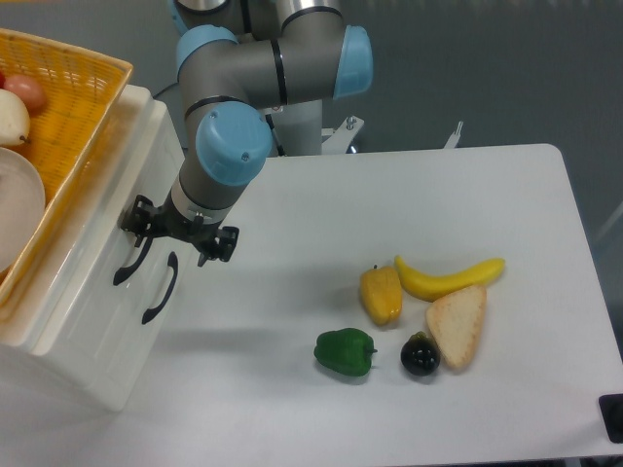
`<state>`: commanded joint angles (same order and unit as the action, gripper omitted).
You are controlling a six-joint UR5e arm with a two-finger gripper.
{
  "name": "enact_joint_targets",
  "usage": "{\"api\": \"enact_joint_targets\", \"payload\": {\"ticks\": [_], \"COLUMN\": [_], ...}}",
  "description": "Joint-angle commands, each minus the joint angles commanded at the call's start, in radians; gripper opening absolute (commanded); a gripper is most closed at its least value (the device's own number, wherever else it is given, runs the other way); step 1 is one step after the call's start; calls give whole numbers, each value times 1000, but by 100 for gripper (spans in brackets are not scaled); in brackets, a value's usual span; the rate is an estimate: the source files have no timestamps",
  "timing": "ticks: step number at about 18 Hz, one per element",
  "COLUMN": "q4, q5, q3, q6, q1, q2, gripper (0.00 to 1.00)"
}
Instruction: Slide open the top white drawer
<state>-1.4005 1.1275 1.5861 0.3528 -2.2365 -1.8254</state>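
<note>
My gripper grabs the top white drawer's curved black handle [127, 266] next, to slide the drawer open.
The white cabinet [92, 321] stands at the left, its front facing right. The top white drawer [102, 248] has a curved black handle [127, 266]; its front looks flush with the lower drawer, whose identical handle [161, 289] lies just to the right. My gripper [181, 232] hangs over the cabinet front, just above the upper end of the top handle. Its black fingers [139, 218] stand spread apart, with the top handle between them. I cannot tell whether a finger touches the handle.
A yellow woven basket [83, 107] with a white plate and fruit sits on the cabinet. On the white table [487, 185] lie a banana [450, 278], a bread slice [458, 325], a yellow pepper [381, 295], a green pepper [345, 351] and a dark fruit [420, 355].
</note>
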Motion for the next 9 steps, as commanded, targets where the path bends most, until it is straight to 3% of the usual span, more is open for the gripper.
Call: {"api": "enact_joint_targets", "payload": {"ticks": [9], "q4": [2], "q5": [3], "q3": [0], "q6": [0], "q1": [0], "q2": [-6], "gripper": [100]}}
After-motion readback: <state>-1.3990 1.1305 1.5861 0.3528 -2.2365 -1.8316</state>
